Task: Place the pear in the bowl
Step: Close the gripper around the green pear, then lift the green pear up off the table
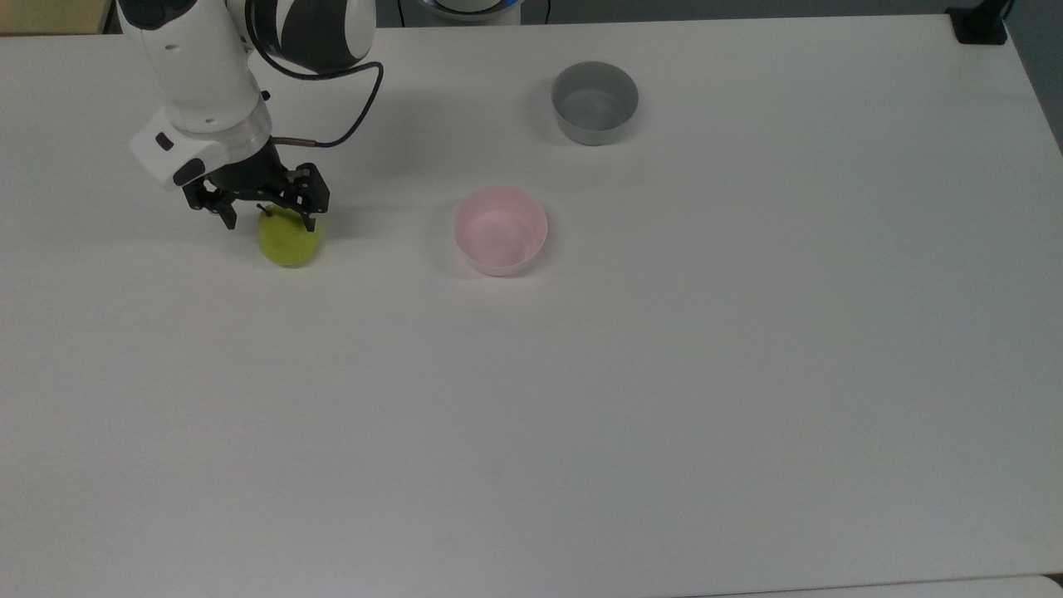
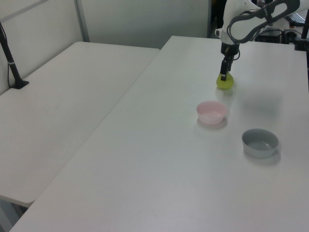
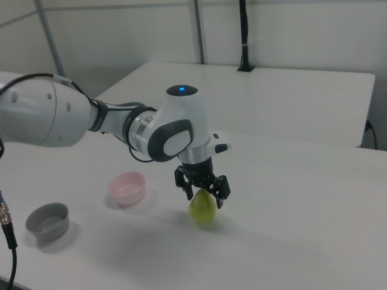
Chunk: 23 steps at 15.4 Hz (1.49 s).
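Next, my gripper picks up the pear by its upper part (image 2: 228,76) to set the pear upright in the pink bowl (image 2: 211,112).
The yellow-green pear (image 1: 288,242) stands upright on the white table (image 1: 664,374), toward the top view's left. My gripper (image 1: 270,223) is lowered over the pear's top, open, one black finger on each side of the upper part with a gap to the fruit. In the right view the gripper (image 3: 204,198) straddles the pear (image 3: 202,211) the same way. In the left view the gripper (image 2: 224,76) hangs straight down onto the pear (image 2: 225,83). The pale pink bowl (image 1: 500,230) sits empty to the pear's right in the top view, also seen as the bowl (image 2: 211,112) and the bowl (image 3: 127,187).
A grey bowl (image 1: 595,101) stands empty beyond the pink one in the top view, grey bowl (image 2: 259,142), grey bowl (image 3: 47,222). A second white table (image 2: 58,106) adjoins at the left view's left. A black post (image 2: 10,60) stands on it.
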Each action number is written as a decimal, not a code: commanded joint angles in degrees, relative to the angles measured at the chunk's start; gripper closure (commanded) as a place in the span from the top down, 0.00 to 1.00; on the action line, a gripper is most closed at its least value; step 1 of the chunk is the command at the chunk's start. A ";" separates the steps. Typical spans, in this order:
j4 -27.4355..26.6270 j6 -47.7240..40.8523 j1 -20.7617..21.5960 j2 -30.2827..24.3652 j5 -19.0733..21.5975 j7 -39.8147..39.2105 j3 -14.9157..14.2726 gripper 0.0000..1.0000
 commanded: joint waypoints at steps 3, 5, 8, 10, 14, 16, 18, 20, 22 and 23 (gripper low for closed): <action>-1.18 2.14 0.94 1.07 0.11 1.49 0.16 0.81; -1.27 2.14 0.94 1.07 0.11 1.49 0.16 0.47; -1.27 1.88 1.03 1.07 0.11 2.71 0.24 0.05; -1.09 1.27 1.03 0.72 0.11 3.25 0.24 0.05; -0.04 -4.26 1.12 -2.87 0.11 3.60 0.51 0.06; 1.89 -10.30 1.20 -5.68 -0.50 3.52 0.59 0.09; 2.07 -12.53 1.20 -8.94 -0.51 3.16 0.68 0.09; 2.86 -15.94 2.08 -11.23 -1.20 2.90 1.21 0.09; 5.31 -20.16 2.96 -13.42 -2.26 3.25 1.39 0.09; 6.80 -22.53 3.57 -13.96 -2.18 3.51 1.39 0.09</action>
